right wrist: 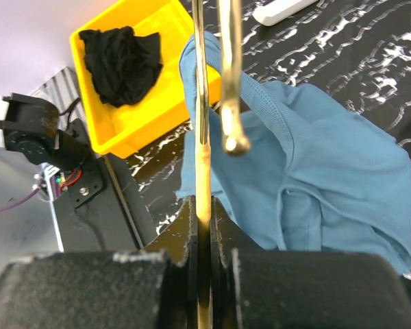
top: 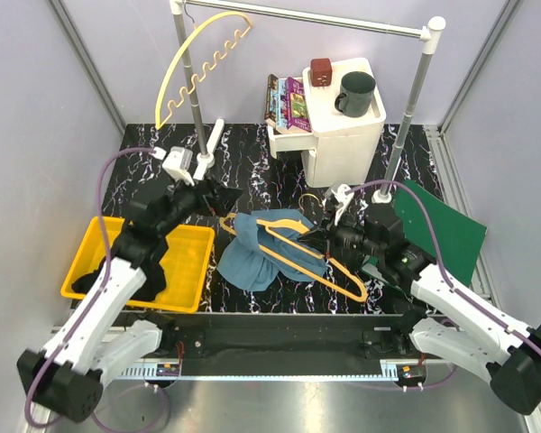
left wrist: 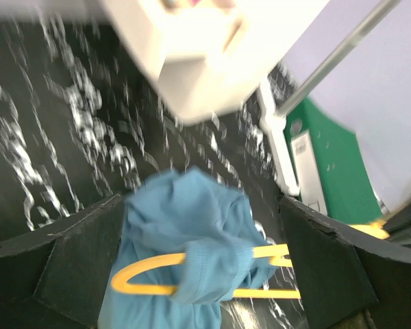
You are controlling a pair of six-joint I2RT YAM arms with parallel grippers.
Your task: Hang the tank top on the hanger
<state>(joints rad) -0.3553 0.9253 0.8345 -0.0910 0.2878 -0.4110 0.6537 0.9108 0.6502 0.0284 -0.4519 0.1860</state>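
My left gripper grabs the hanger at its neck below the hook [top: 304, 226] [left wrist: 377, 230] next. That leaves my right gripper free to place the other strap.
The teal-blue tank top [top: 257, 253] lies bunched on the dark marbled table, with one strap threaded over the end of the orange-yellow hanger [top: 343, 278]. My right gripper [top: 319, 240] is shut on the hanger's thin bar [right wrist: 203, 144], and the hook [right wrist: 231, 89] runs beside the bar above the cloth [right wrist: 315, 178]. My left gripper [top: 227, 198] hangs open just left of the shirt. Seen from the left wrist, its fingers [left wrist: 75, 267] stand wide on both sides of the tank top [left wrist: 185, 219] and the hanger's rounded end [left wrist: 133, 275], touching neither.
A yellow bin [top: 187, 266] at the left holds a black cloth [right wrist: 120, 62]. A white cabinet [top: 347, 135] with a dark mug [top: 356, 93] stands at the back. A clothes rail [top: 307, 16] carries a pale wavy hanger [top: 198, 72]. A green board [top: 451, 230] lies right.
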